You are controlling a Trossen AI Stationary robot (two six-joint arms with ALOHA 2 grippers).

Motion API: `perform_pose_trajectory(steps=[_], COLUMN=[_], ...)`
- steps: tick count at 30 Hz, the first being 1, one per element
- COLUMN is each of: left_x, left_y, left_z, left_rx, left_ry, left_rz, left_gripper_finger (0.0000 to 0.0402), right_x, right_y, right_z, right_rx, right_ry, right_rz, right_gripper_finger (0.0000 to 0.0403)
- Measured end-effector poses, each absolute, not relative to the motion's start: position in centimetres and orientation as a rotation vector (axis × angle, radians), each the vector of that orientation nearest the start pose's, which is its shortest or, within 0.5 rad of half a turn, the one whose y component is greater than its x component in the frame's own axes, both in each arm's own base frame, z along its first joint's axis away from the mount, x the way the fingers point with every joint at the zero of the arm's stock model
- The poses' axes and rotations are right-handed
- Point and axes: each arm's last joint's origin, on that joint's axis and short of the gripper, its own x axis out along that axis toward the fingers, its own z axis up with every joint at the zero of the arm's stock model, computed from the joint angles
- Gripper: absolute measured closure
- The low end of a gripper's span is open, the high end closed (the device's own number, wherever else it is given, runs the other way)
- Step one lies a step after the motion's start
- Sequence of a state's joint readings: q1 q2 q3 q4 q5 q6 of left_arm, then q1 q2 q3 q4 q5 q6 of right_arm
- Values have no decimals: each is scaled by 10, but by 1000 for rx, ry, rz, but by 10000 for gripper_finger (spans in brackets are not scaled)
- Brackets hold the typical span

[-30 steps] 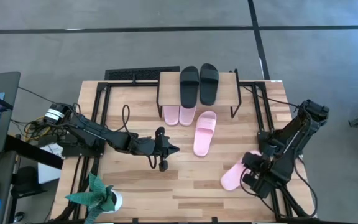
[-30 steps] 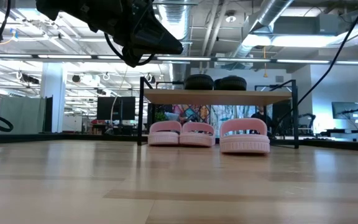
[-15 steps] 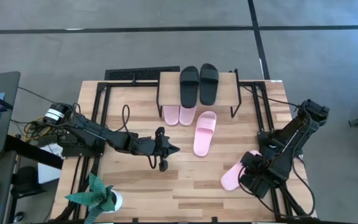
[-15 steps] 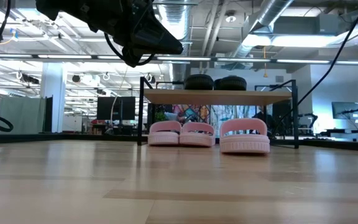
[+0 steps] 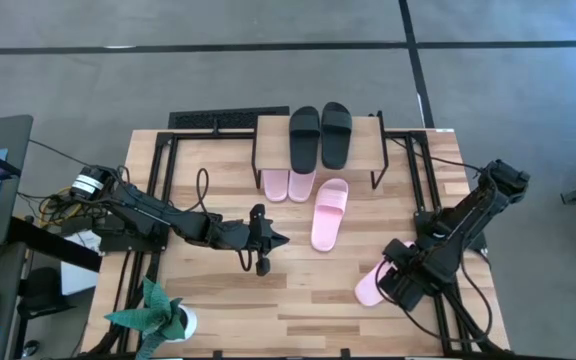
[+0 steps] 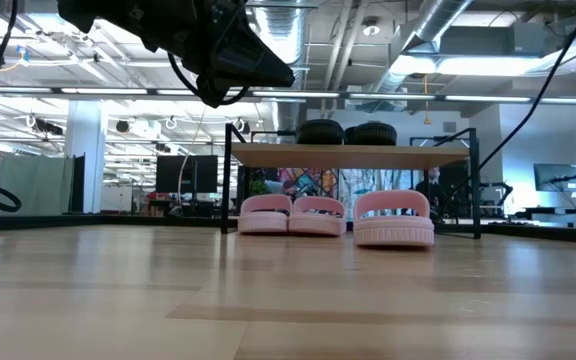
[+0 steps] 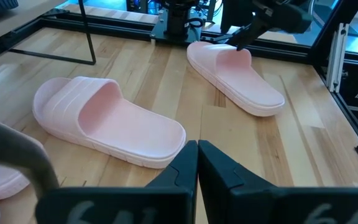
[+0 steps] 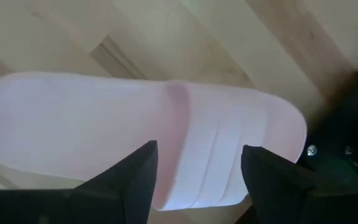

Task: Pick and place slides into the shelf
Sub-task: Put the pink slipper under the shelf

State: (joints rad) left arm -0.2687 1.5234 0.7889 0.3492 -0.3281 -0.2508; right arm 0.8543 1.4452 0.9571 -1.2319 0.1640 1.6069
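The robot's right gripper will next grab the pink slide by its strap edge (image 8: 184,149), since the strap arches up open while the sole lies flat. The slide can then be placed into the shelf.
The shelf (image 5: 364,150) stands at the table's far middle. Two black slides (image 5: 320,136) lie on its top plank (image 6: 353,156), and two pink slides (image 5: 288,185) lie under it. A third pink slide (image 5: 329,212) lies on the table just in front. A fourth pink slide (image 5: 371,284) lies sole down near the right edge. My right gripper (image 8: 197,180) hangs open above its strap (image 8: 229,143), one finger toward each side, touching nothing that I can see. My left gripper (image 7: 197,163) is shut and empty above the table's middle (image 5: 268,240).
A small green plant in a white pot (image 5: 163,315) stands at the near left corner. Black frame rails (image 5: 163,170) run along both sides of the table. Bare wood lies between the two grippers and along the near edge.
My right gripper has shifted a little toward the table's left, coming over the strap end of the pink slide near the right edge. The slide has stayed where it was.
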Motion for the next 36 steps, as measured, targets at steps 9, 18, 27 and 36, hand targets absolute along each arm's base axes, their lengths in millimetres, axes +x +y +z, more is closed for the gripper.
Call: perform_pose_trajectory(steps=[9, 18, 27, 36], left_x=[309, 309, 309, 309], left_y=[-75, -75, -76, -76], left_z=[212, 212, 212, 212], left_rx=[-132, -114, -113, -114], left_ry=[359, 360, 360, 360], left_rz=[101, 97, 94, 94], left_gripper_finger=[401, 401, 401, 401], right_x=[140, 139, 141, 142], right_y=[154, 153, 158, 158], right_z=[193, 194, 193, 193], right_rx=[456, 468, 502, 508], right_ry=[1458, 1483, 1500, 1497], right_rz=[-798, -824, -750, -750], right_gripper_finger=[194, 258, 388, 400])
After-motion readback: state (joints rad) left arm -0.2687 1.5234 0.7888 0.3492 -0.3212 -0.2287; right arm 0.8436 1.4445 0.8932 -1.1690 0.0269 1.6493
